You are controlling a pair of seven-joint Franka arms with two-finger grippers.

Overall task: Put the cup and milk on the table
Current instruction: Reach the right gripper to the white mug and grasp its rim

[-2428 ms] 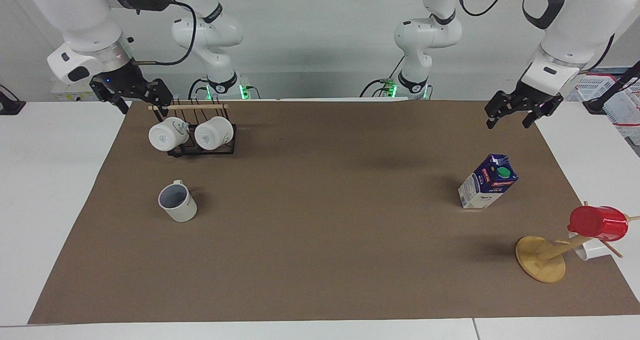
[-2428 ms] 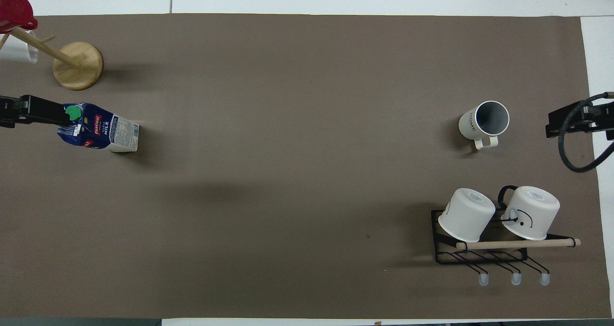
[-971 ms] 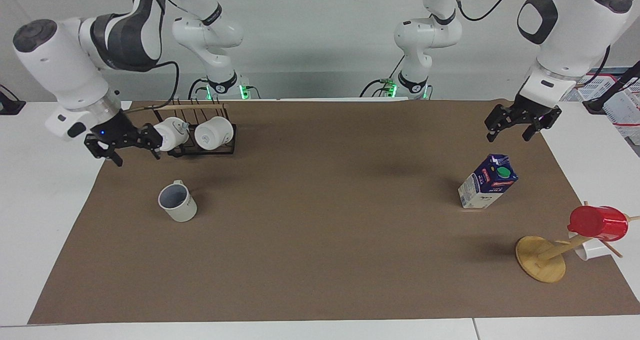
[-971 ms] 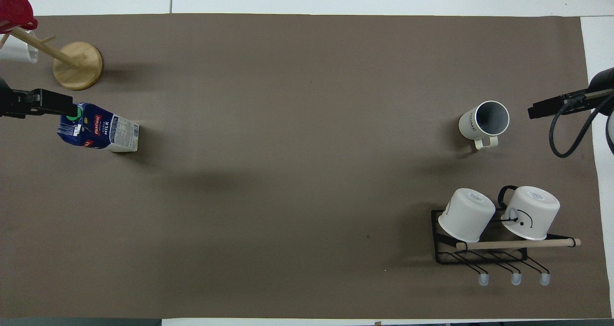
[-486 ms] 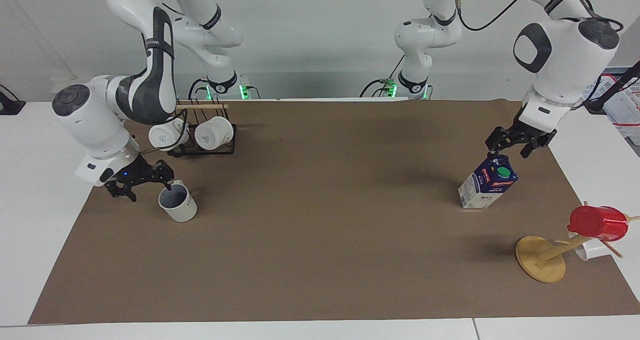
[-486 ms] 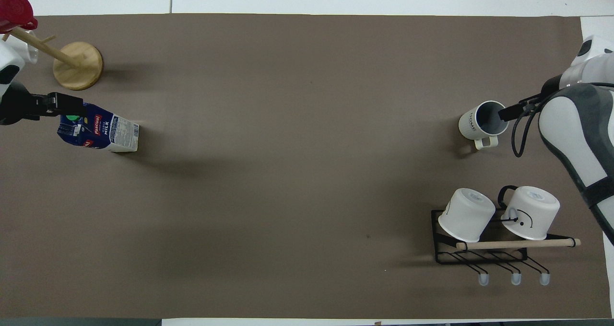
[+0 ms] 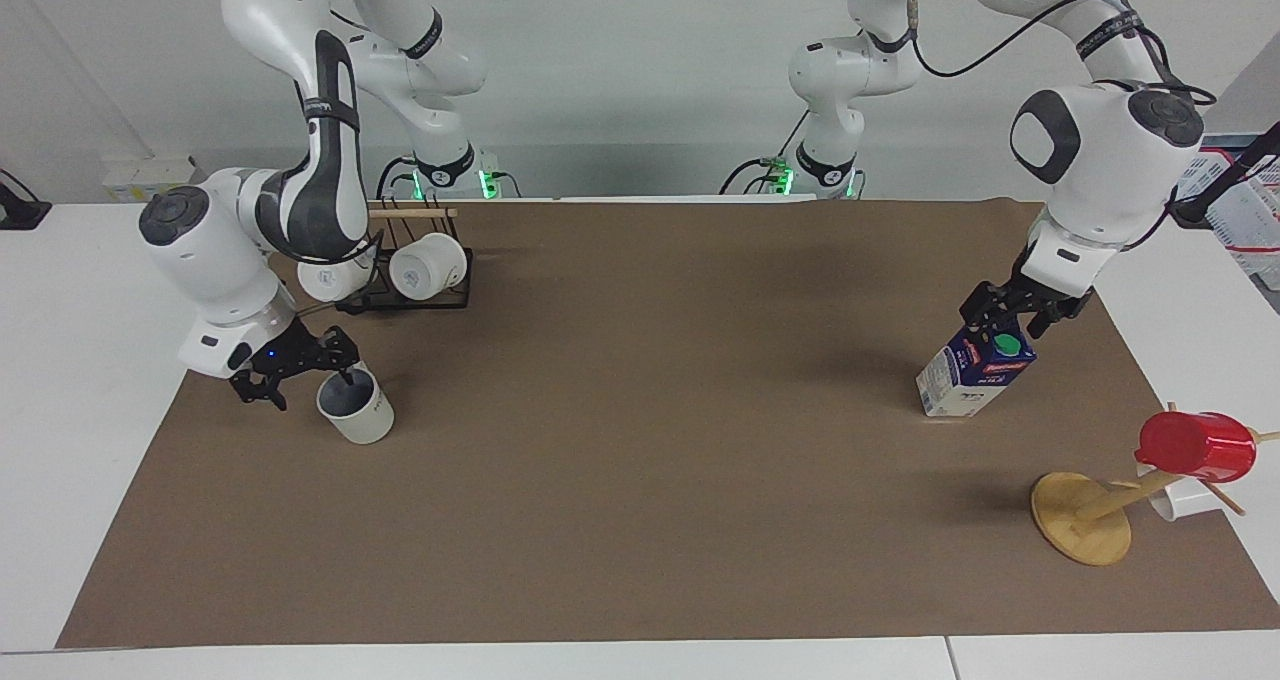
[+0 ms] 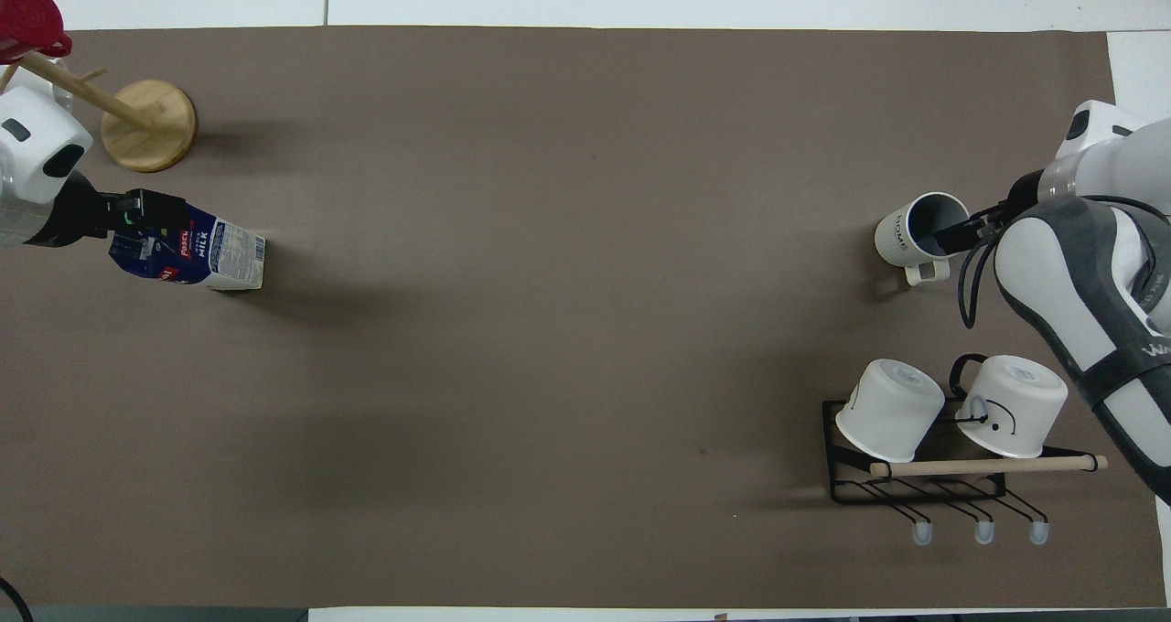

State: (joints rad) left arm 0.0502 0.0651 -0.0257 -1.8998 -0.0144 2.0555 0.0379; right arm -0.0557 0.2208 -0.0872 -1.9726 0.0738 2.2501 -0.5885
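My left gripper grabs the carton by its gable top (image 8: 143,233) next, to place the milk beside the cup (image 8: 913,237).
The cup (image 7: 362,415) stands upright on the brown sheet of the table (image 7: 640,430) toward the right arm's end; it also shows in the overhead view (image 8: 901,235). My right gripper (image 7: 310,385) is open and low at the cup's rim, one finger inside the cup and one outside. The milk (image 7: 972,378) stands on the sheet toward the left arm's end; it also shows in the overhead view (image 8: 206,256). My left gripper (image 7: 1005,326) is open, its fingers on either side of the carton's gable top.
A black rack (image 7: 405,300) with two white mugs (image 8: 892,410) lies nearer to the robots than the cup. A wooden mug tree (image 7: 1082,518) with a red cup (image 7: 1195,446) and a white mug stands farther from the robots than the milk.
Both arms have come down from high over the table's ends. The right gripper has dropped to the cup's rim, and the left gripper to the milk's top. Cup and milk have not moved.
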